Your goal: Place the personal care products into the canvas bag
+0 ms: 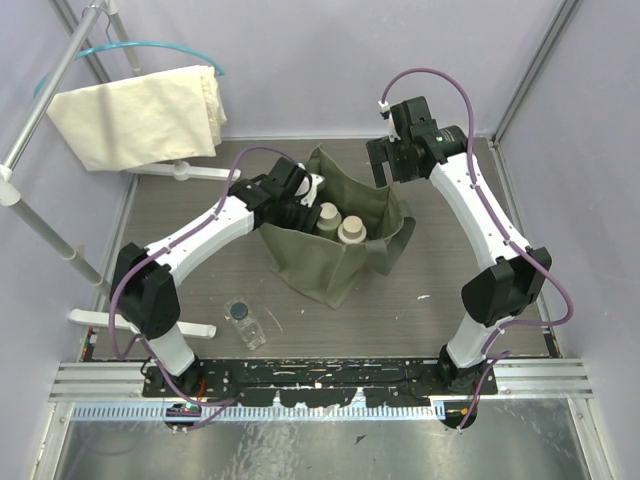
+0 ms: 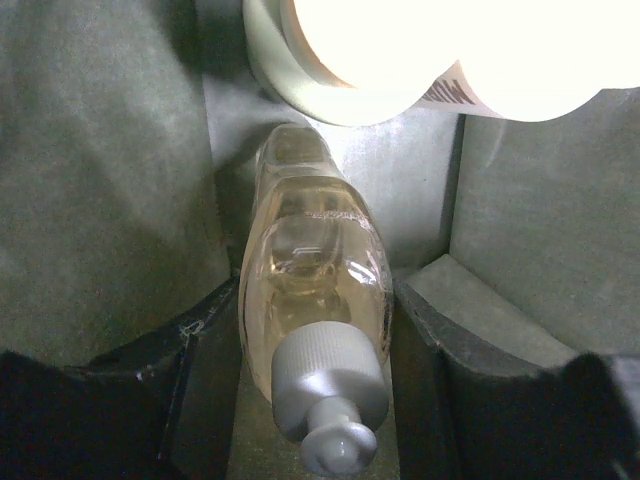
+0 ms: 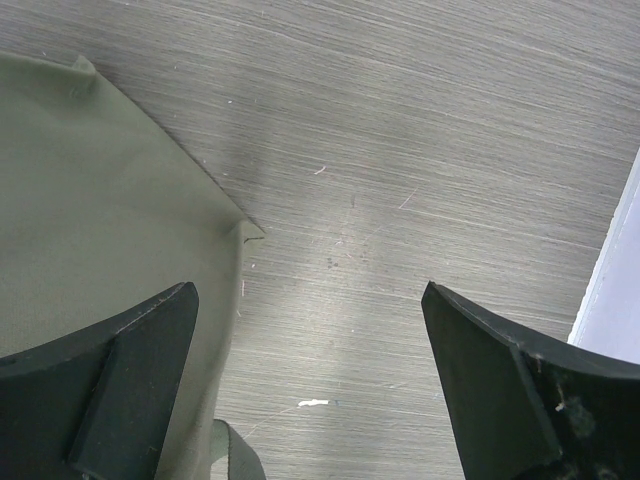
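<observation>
The amber bottle (image 2: 310,230) hangs down inside the open bag, next to the bottles with cream caps, and it would end up in the bag, so my left gripper should open now.
The olive-green canvas bag (image 1: 330,262) stands open at the table's middle. My left gripper (image 1: 303,203) is down inside its left rim, shut on the amber bottle (image 2: 310,230), whose white cap (image 2: 325,400) points back at the wrist camera. Two cream-capped bottles (image 1: 327,216) (image 1: 351,231) stand inside the bag; they show overexposed in the left wrist view (image 2: 350,60). The clear dark-capped bottle (image 1: 243,319) stands on the table in front of the bag, to its left. My right gripper (image 1: 398,160) is open and empty above the table by the bag's back right corner (image 3: 110,200).
A cream cloth bag (image 1: 140,112) hangs on a rack (image 1: 40,110) at the back left, its white base bars (image 1: 140,322) near the left arm. Grey walls close the back and sides. A small white fleck (image 3: 313,403) lies under the right gripper.
</observation>
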`<state>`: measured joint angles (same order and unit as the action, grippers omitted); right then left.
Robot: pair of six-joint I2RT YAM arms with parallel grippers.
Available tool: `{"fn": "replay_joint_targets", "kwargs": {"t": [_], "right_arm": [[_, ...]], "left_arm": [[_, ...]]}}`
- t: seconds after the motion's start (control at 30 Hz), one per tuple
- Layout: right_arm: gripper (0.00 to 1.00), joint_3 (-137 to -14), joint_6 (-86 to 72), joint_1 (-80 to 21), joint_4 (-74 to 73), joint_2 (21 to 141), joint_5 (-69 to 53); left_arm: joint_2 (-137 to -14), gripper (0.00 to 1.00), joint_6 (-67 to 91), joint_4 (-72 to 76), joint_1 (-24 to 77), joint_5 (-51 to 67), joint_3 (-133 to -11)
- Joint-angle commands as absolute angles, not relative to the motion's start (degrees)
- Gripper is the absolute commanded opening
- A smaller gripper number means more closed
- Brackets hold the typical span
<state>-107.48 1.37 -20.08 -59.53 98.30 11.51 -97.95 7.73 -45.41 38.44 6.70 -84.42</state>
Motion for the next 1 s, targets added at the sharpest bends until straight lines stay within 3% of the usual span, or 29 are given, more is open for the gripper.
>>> {"fn": "replay_joint_targets", "kwargs": {"t": [0.0, 0.3, 0.37, 0.47, 0.77, 0.97], "right_arm": [[1.0, -109.1, 2.1, -20.0, -59.9, 97.9, 12.0], [1.0, -109.9, 2.0, -20.0, -59.9, 98.6, 11.9], [1.0, -109.8, 2.1, -20.0, -59.8, 98.7, 11.8], [1.0, -110.1, 2.1, -20.0, -59.7, 99.1, 11.9], [1.0, -111.6, 2.0, -20.0, -58.9, 100.5, 11.6], [1.0, -111.5, 2.3, -20.0, -58.8, 101.3, 15.1]], "left_arm": [[-96.4, 0.3, 9.4, -44.1, 38.5, 9.3, -83.5], [-95.5, 0.67, 9.2, -45.8, 38.6, 8.3, -87.3], [-94.3, 0.83, 9.0, -45.7, 38.5, 7.9, -88.6], [-89.8, 0.99, 8.0, -42.8, 38.5, 6.0, -89.4], [-77.2, 0.98, 10.9, -36.6, 38.5, -1.0, -88.1], [-73.2, 0.98, 16.5, -53.4, 38.6, -11.2, -93.6]]}}
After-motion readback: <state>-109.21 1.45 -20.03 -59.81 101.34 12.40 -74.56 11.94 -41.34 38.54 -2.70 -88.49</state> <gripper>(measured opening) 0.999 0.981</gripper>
